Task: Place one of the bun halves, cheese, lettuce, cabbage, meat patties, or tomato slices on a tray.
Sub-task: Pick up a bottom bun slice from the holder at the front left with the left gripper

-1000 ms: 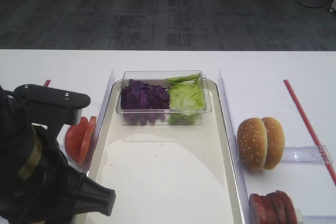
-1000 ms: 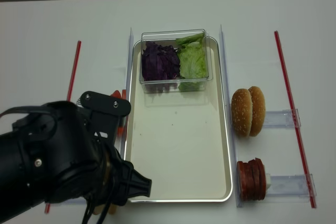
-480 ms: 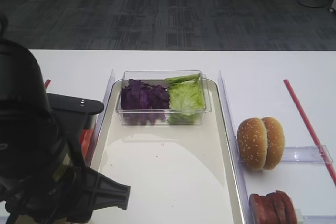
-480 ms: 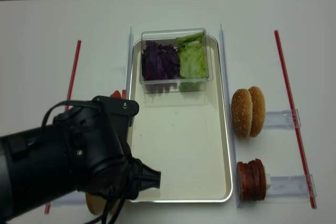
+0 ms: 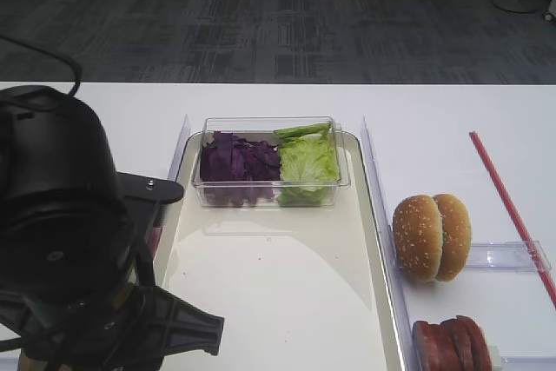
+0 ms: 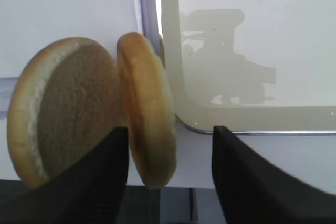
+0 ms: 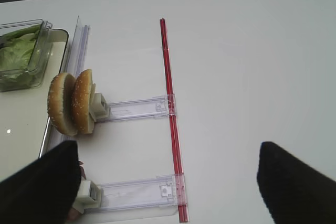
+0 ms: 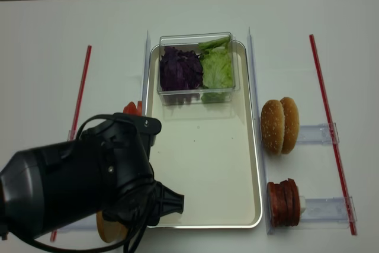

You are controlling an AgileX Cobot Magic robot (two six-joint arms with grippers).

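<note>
Next, my left gripper grabs the bun half by its rim edge, to lay the pale bun half flat on the tray (image 8: 201, 170).
In the left wrist view two pale bun halves stand on edge off the tray's (image 6: 252, 51) near-left corner. My left gripper (image 6: 169, 129) is open around the right half (image 6: 148, 108), which sits close to the left finger (image 6: 100, 182) and apart from the right one. The other half (image 6: 63, 108) shows its flat face. My right gripper (image 7: 168, 148) is open and empty above the table. On the tray (image 8: 201, 170) a clear box holds cabbage (image 8: 180, 68) and lettuce (image 8: 217, 69). Meat patties (image 8: 284, 202) stand at the right, and tomato slices (image 8: 131, 108) peek out behind the left arm. Cheese is out of view.
Sesame-seeded bun halves (image 8: 281, 125) stand on a clear holder (image 8: 320, 133) right of the tray. Red strips (image 8: 80, 87) (image 8: 331, 128) lie on both sides of the table. The bulky left arm (image 8: 77, 182) hides the tray's near-left side.
The left arm has shifted right toward the tray's near-left corner and now covers most of the tomato slices. Its jaw gap looks the same.
</note>
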